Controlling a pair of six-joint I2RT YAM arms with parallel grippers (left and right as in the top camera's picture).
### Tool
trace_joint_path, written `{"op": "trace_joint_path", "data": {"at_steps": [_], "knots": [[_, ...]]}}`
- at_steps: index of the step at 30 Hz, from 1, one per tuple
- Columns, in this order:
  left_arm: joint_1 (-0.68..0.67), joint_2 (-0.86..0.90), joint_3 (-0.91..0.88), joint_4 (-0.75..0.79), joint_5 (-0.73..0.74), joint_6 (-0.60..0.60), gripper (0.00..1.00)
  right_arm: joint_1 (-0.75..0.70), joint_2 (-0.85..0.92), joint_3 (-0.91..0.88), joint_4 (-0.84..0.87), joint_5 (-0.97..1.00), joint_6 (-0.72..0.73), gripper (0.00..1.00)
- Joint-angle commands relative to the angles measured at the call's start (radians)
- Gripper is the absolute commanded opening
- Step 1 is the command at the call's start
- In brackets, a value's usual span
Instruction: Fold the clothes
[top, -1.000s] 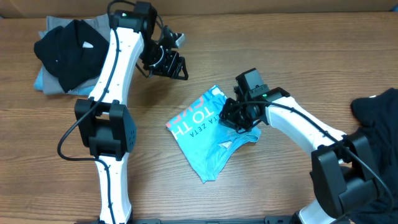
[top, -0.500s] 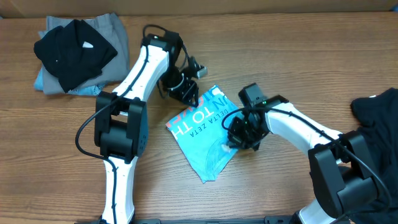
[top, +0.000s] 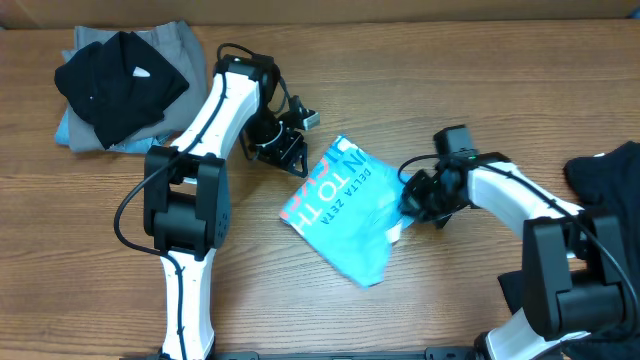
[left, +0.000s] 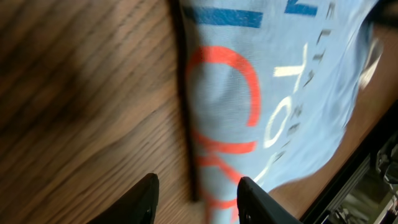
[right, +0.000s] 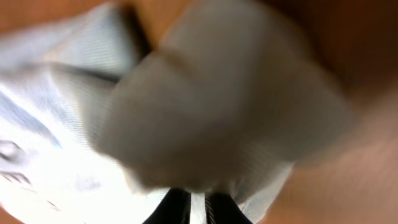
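The T-shirt is folded and should stay folded when it is laid at the clothes pile. My left gripper will pick up the T-shirt next by its edge facing the pile.
A light sky-blue T-shirt (top: 345, 215) with white and coral-red lettering lies folded at the middle of the table, one of the clothes. My right gripper (top: 410, 200) is shut on its right edge; in the right wrist view (right: 198, 208) a thin fold of pale fabric (right: 205, 106) is pinched between the dark jaws. My left gripper (top: 294, 158) hovers at the shirt's upper-left edge. In the left wrist view that gripper (left: 199, 202) is open, its fingers (left: 142, 200) straddling the shirt's (left: 261, 93) dark left edge, with nothing clamped.
A pile of clothes sits at the far left corner: a black garment (top: 118, 82) on grey (top: 172, 42) and pale blue (top: 68, 130) ones. Another black garment (top: 612, 180) lies at the right edge. Bare wood table (top: 300, 310) shows in front.
The right gripper has dragged the blue T-shirt to the right, and the shirt has turned a little. The left arm has swung from beside the pile down to the shirt's upper-left edge.
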Motion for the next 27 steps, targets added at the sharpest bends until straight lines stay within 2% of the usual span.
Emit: {"op": "trace_joint_path", "data": {"at_steps": [1, 4, 8, 11, 14, 16, 20, 23, 27], "knots": [[0.007, 0.01, -0.002, 0.006, 0.045, -0.018, 0.45, -0.052, 0.001, -0.002, 0.12, 0.127, -0.063, 0.12], [0.006, 0.01, -0.002, 0.008, 0.055, -0.018, 0.48, -0.073, 0.001, 0.011, 0.169, 0.104, -0.094, 0.12], [0.006, 0.01, -0.002, 0.027, 0.092, -0.018, 0.51, -0.077, -0.003, 0.077, 0.138, 0.033, -0.243, 0.12], [0.006, 0.01, -0.002, 0.069, 0.13, -0.019, 0.58, -0.077, -0.019, 0.134, 0.047, -0.026, -0.314, 0.13], [0.006, 0.01, -0.003, 0.124, 0.121, -0.026, 0.69, -0.074, -0.048, 0.183, -0.067, -0.125, -0.373, 0.13], [0.006, 0.011, -0.005, 0.146, 0.105, -0.028, 0.75, -0.064, -0.063, 0.193, -0.126, -0.19, -0.372, 0.13], [0.0, 0.017, -0.006, 0.156, 0.132, -0.053, 0.77, -0.024, -0.065, 0.182, -0.23, -0.213, -0.359, 0.13], [-0.019, 0.021, -0.019, 0.161, 0.179, -0.053, 0.77, 0.01, -0.062, 0.146, -0.238, -0.183, -0.29, 0.17], [-0.064, 0.023, -0.056, 0.174, 0.145, -0.087, 0.77, 0.045, -0.048, 0.083, -0.23, -0.104, -0.173, 0.17]]}}
